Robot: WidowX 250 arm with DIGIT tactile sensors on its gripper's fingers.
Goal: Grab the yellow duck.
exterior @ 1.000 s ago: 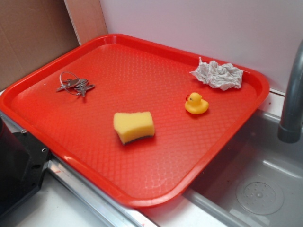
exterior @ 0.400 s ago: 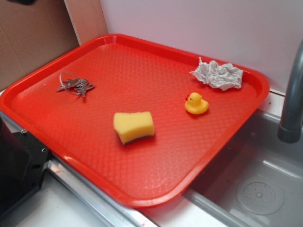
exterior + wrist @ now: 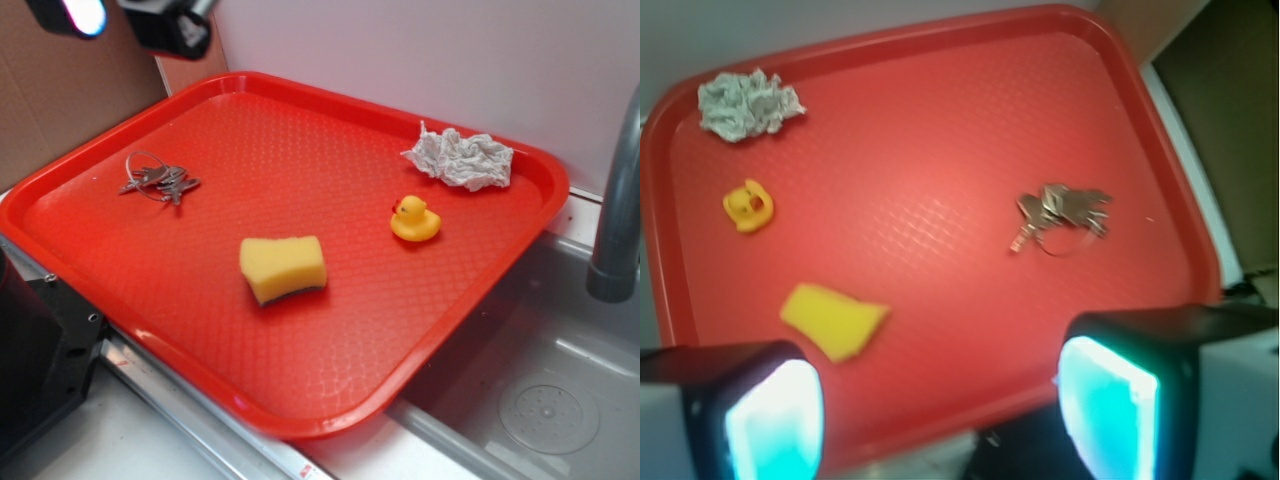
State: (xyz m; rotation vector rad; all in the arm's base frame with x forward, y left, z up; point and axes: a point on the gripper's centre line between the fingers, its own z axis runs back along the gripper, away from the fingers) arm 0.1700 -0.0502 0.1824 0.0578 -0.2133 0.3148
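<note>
The yellow duck has a round body, and my gripper will next grab the duck by its round body to pick it off the red tray.
The yellow duck is small and glossy with an orange beak, and it sits on the right side of the red tray. My gripper hovers high above the tray's far left corner, well away from the duck. Its two fingers stand wide apart with glowing cyan pads, and nothing is between them.
A yellow sponge lies mid-tray. A bunch of keys lies at the left and a crumpled paper towel at the far right corner. A steel sink with a faucet pipe is on the right. A black block is front left.
My gripper has come into the exterior view at the top left; a second ago it was out of frame. The duck, sponge, keys and towel have not moved.
</note>
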